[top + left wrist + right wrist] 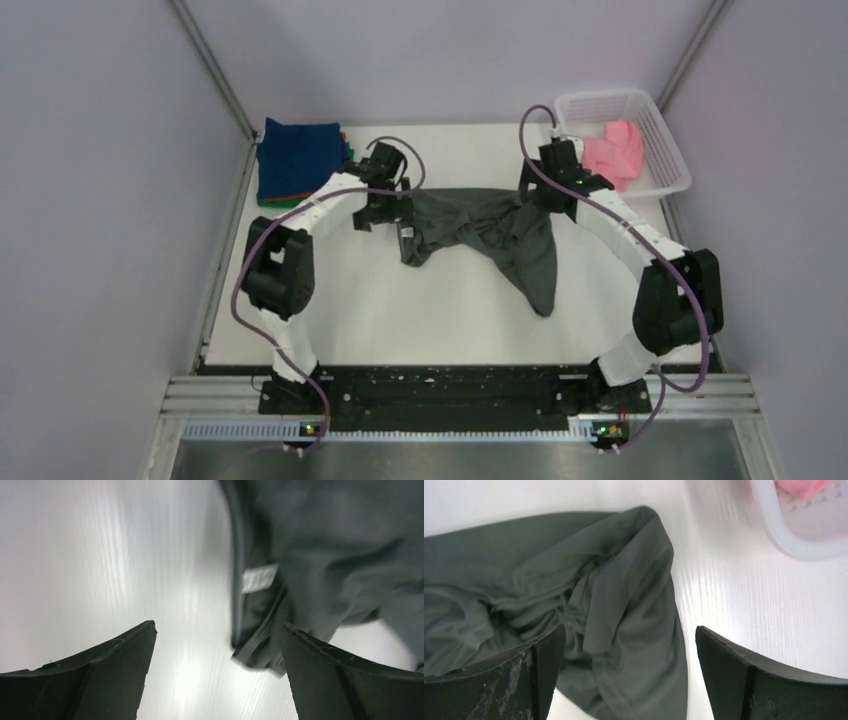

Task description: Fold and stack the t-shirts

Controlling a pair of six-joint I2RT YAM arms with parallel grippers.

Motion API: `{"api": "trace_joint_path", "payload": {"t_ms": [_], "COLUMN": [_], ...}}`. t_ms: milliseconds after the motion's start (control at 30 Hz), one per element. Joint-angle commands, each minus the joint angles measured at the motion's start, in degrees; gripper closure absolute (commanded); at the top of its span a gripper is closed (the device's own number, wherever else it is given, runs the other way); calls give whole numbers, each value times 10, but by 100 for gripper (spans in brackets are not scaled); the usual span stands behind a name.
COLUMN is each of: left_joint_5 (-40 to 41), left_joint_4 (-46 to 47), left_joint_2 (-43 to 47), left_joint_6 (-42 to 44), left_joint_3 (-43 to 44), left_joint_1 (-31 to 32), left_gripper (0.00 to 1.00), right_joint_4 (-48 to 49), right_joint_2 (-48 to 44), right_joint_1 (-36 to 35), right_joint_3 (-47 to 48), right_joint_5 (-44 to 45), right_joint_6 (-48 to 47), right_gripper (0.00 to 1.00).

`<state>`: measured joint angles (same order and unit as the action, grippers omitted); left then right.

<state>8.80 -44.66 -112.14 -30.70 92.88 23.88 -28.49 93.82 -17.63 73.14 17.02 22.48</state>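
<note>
My right gripper moves lower next before closing on the fold. The fold (260, 650) lies below my fingers, so closing now would miss.
A dark charcoal grey t-shirt (490, 240) lies crumpled in the middle of the white table. Its small white neck label (259, 577) shows in the left wrist view. My left gripper (378, 212) is open over the shirt's left end, with a corner of cloth (260, 650) beside its right finger. My right gripper (545, 198) is open over the shirt's right end, with a fold of the shirt (634, 645) below its fingers. A stack of folded shirts, navy blue on top (298, 158), sits at the back left. A pink shirt (612, 152) lies in the basket.
A white plastic mesh basket (668, 140) stands at the back right, its rim (774, 525) close to my right gripper. Grey walls enclose the table on the left, back and right.
</note>
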Motion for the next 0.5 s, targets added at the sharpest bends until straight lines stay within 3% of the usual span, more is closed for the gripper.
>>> {"api": "trace_joint_path", "payload": {"t_ms": [0,200,367,467], "left_joint_5": [-14,-53,-116,-151], "left_joint_4": [46,207,243,221], "left_joint_2": [158,280,189,108], "left_joint_6": [-36,-75,-91,-85], "left_joint_3": [-168,-324,-257,-167], "left_joint_1": [1,-15,-32,-38], "left_gripper": [1,1,4,11], "right_joint_4": [22,91,129,164], "right_joint_2": [-133,-280,-261,-215], "right_joint_1": [-4,-4,-4,-4], "right_joint_3": [-88,-246,-263,-252], "right_joint_5": [-16,-77,-122,-138], "right_joint_6": [9,21,46,60], "right_gripper": [1,1,3,11]}}
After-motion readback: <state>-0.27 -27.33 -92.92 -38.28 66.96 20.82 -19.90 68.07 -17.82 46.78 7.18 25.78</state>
